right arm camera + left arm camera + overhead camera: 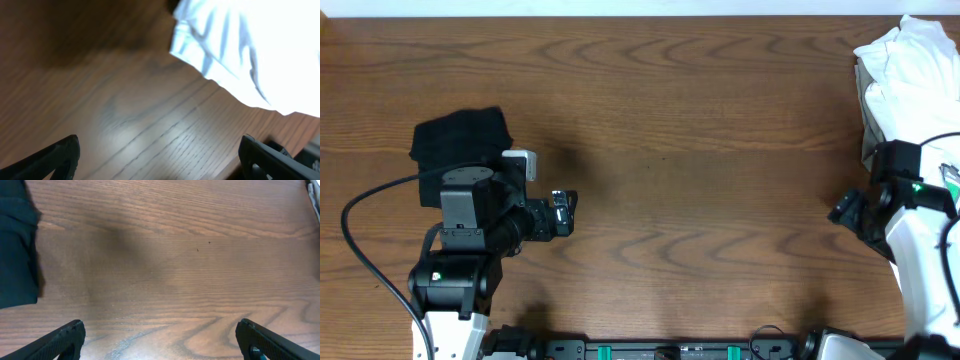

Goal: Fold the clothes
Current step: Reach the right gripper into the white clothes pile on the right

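Observation:
I will next grab the clothes' loose near edge with my right gripper, to pull the white clothes (910,70) open across the table for folding.
The clothes lie in two places. A heap of white clothes (910,70) sits at the table's far right edge and fills the upper right of the right wrist view (250,45). A folded black garment (460,142) rests at the left and shows at the left edge of the left wrist view (17,250). My left gripper (563,212) hangs open over bare wood to the right of the black garment, with nothing between its fingers (160,330). My right gripper (848,212) is open and empty (160,145), just short of the white heap.
The wooden table (700,150) spreads between the two arms. A black cable (360,215) loops at the left by the left arm's base. The table's edge shows beside the right finger (260,155).

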Robot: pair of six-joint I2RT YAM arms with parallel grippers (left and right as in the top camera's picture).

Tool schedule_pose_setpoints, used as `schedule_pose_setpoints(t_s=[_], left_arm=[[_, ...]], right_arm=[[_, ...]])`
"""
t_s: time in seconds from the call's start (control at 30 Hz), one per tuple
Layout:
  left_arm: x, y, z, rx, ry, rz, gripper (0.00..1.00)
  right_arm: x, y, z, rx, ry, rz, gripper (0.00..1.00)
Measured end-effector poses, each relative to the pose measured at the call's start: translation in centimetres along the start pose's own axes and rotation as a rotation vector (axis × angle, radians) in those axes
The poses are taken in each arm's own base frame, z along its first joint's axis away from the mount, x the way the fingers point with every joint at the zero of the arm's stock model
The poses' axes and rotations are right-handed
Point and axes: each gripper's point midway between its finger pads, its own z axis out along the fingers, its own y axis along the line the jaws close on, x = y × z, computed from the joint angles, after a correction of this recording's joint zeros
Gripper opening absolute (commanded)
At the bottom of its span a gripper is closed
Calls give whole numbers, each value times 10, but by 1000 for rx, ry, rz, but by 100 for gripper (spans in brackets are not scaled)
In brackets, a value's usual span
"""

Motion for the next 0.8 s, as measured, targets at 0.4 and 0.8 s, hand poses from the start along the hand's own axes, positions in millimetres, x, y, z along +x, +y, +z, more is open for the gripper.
schedule_pose_setpoints(t_s=[0.4, 0.8], left_arm=[[-1, 0, 0, 1, -6, 2, 98], [-2, 0, 0, 2, -8, 3, 98]], right_arm=[[-13, -13, 53, 89, -11, 122, 93], [-20, -12, 91, 52, -172, 247, 94]])
